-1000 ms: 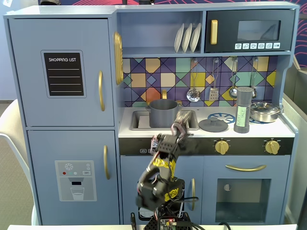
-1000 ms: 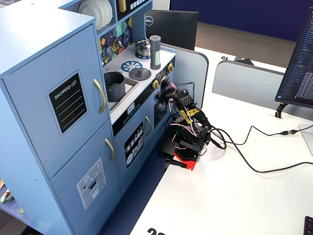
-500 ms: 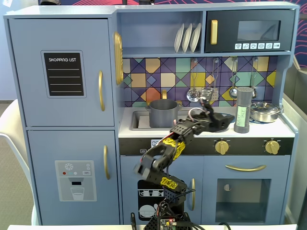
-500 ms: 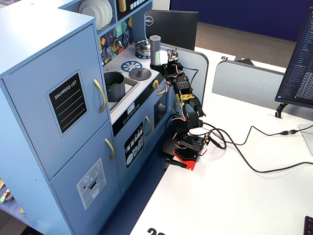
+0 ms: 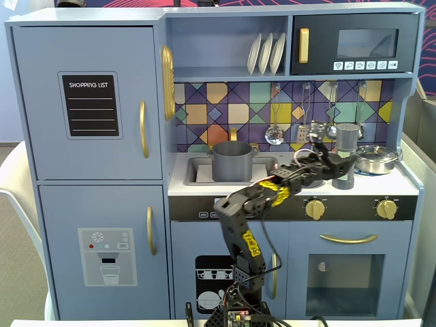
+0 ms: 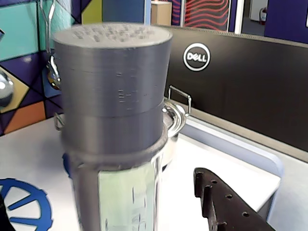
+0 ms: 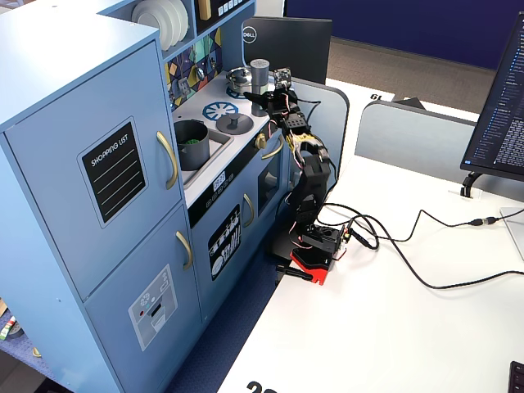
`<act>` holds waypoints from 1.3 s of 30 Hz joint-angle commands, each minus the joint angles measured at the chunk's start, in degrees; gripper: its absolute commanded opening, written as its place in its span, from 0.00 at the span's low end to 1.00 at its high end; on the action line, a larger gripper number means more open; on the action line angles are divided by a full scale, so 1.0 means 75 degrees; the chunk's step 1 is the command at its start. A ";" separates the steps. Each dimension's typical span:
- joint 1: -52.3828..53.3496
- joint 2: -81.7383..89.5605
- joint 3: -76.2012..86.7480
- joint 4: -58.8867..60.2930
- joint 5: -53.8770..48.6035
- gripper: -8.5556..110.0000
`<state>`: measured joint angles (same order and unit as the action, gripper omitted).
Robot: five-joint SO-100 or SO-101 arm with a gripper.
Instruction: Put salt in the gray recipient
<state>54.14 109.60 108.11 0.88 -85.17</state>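
Observation:
I need to put salt in the gray recipient (image 5: 232,161), so my gripper should next grab the salt shaker by its upright body (image 5: 345,177).
The salt shaker (image 5: 347,153) stands upright on the right of the toy stovetop; its dark-gray body, lighter perforated cap and pale green label fill the wrist view (image 6: 113,96). It also shows in a fixed view (image 7: 259,75). My gripper (image 5: 338,168) is open around the shaker's lower half. In the wrist view (image 6: 101,192) the right finger (image 6: 226,202) stands clear of the shaker with white counter showing between them. The gray recipient (image 5: 232,161), a matte pot, sits in the sink on the left (image 7: 191,143).
A shiny steel pan (image 5: 376,159) stands just behind the shaker (image 6: 174,118). A flat gray lid with a knob (image 7: 232,123) lies on the blue burner print (image 6: 24,207). A Dell monitor (image 6: 240,82) rises beyond the counter's end.

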 commanded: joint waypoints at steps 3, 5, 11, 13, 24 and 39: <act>-0.0047 -0.1289 -0.1758 -0.0328 -0.0059 0.52; -0.0094 -0.1664 -0.2156 -0.0328 -0.0094 0.51; -0.0281 -0.2332 -0.2977 -0.0352 -0.0141 0.42; -0.0340 -0.2332 -0.2988 -0.0375 -0.0293 0.26; -0.0457 -0.0984 -0.2602 -0.0258 0.1289 0.07; -0.4301 0.2063 -0.3176 0.3270 1.1203 0.07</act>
<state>29.36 119.53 89.91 20.39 -25.84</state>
